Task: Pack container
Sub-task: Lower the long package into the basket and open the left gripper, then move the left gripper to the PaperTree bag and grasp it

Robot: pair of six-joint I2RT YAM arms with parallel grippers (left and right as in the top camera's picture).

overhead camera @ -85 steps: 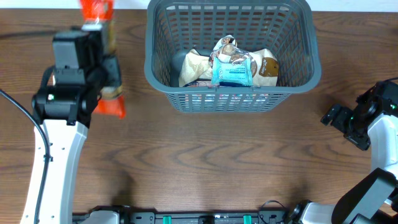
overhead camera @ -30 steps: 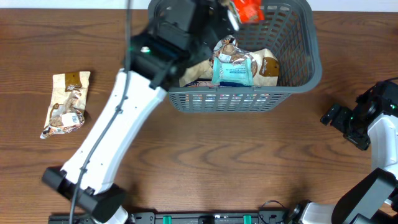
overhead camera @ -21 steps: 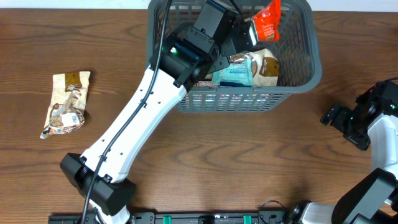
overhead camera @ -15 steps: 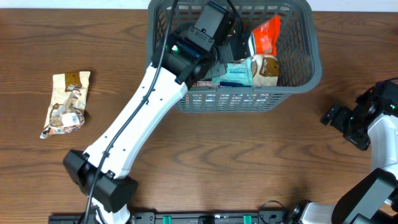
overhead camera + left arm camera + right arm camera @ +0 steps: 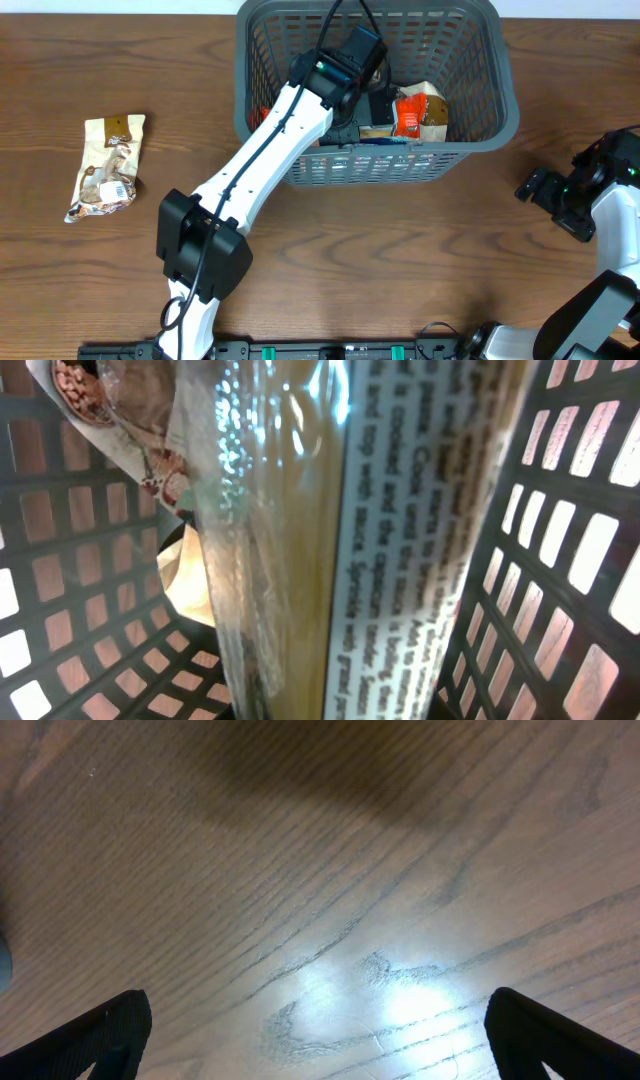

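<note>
My left gripper will let the orange-red packet (image 5: 408,112) land inside the container if I open it now, because the packet is low between the container's lattice sides.
The dark grey slotted container (image 5: 505,70) stands at the back middle of the table. My left arm reaches down into it. My left gripper (image 5: 385,103) is shut on an orange-red snack packet (image 5: 408,112), held low among the packets inside. In the left wrist view the packet's clear film and printed label (image 5: 400,540) fill the middle; my fingers are hidden behind it, and the container's lattice wall (image 5: 560,560) stands close on both sides. My right gripper (image 5: 540,190) is open and empty at the table's right edge, over bare wood (image 5: 318,1030).
A cream and brown packet (image 5: 432,105) lies in the container right of the held one. A teal packet (image 5: 375,132) is mostly hidden under my arm. A brown snack packet (image 5: 104,165) lies on the table at the far left.
My left arm carried the orange-red packet from the table's left over the container rim and lowered it inside onto the other packets. The right arm has not moved.
</note>
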